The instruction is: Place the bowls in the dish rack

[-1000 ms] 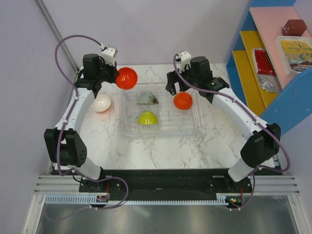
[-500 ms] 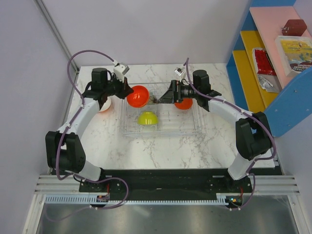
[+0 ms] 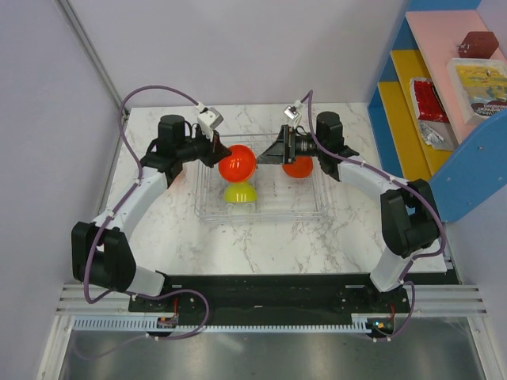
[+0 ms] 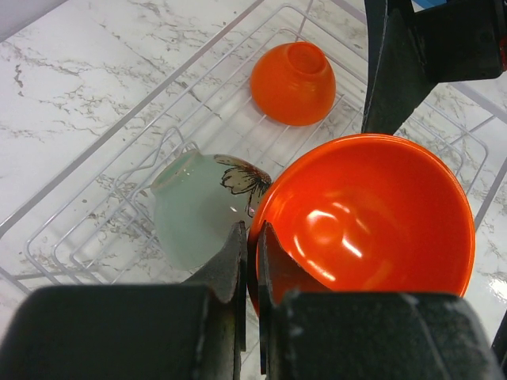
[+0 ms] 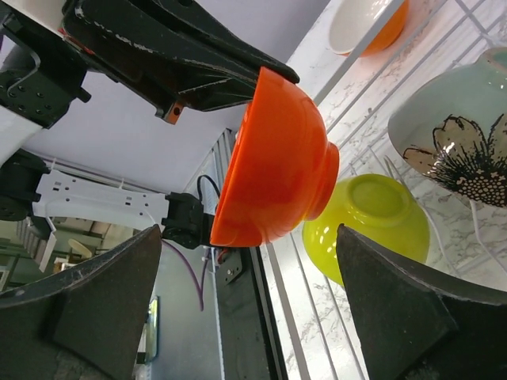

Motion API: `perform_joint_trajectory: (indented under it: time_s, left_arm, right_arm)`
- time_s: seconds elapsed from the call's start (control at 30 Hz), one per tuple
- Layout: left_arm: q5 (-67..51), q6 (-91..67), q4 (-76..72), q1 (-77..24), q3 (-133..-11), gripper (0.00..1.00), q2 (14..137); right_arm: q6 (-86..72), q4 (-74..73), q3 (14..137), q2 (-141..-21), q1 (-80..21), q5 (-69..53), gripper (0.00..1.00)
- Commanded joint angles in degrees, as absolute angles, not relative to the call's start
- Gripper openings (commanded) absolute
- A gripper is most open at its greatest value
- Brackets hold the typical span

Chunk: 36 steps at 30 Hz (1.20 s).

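I will grab the red-orange bowl's free side (image 3: 253,165) (image 5: 247,235) next with my right gripper, opposite my left gripper. My right gripper will then take over the bowl for loading.
My left gripper (image 3: 223,153) (image 4: 252,233) is shut on the rim of a red-orange bowl (image 3: 237,162) (image 4: 372,222) and holds it tilted above the clear dish rack (image 3: 317,212) (image 4: 95,170). In the rack sit a yellow-green bowl (image 3: 240,192) (image 5: 368,214), a small orange bowl (image 3: 301,169) (image 4: 293,83) and a pale green flowered bowl (image 4: 194,210) (image 5: 459,134), all upside down or tipped. My right gripper (image 3: 266,156) (image 5: 249,229) is open and empty, facing the held bowl (image 5: 277,158) from the right, just apart from it.
A white-inside bowl (image 5: 360,24) lies on the marble table (image 3: 261,245) left of the rack, mostly hidden by my left arm in the top view. A blue shelf unit (image 3: 444,103) with packets stands at the right. Walls close the back and left.
My left gripper carried the red-orange bowl rightward from the rack's back left corner to over the rack. My right gripper turned left to face the held bowl.
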<state>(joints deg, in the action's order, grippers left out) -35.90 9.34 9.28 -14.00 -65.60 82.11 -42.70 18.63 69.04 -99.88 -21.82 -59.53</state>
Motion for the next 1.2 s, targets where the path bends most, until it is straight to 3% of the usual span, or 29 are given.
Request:
perform_joint_trajectory:
  time_s: [0.0,0.83,1.17]
  left_arm:
    - [-37.4,6.9,5.2,-14.5,-65.6,0.02,78.9]
    - [-34.0,8.3,3.9,-19.8,-65.3,0.02,76.6]
    - [-32.9,9.0,3.9,-20.4,-65.4,0.02,76.7]
  right_arm:
    - [-46.4,25.1,68.0,-100.5,-21.6,-62.0,0.98]
    - [-53.5,32.6,66.4,-101.2,-21.6,-64.7,0.98]
    - [-56.7,34.9,65.9,-101.8,-22.3,-66.1,0.9]
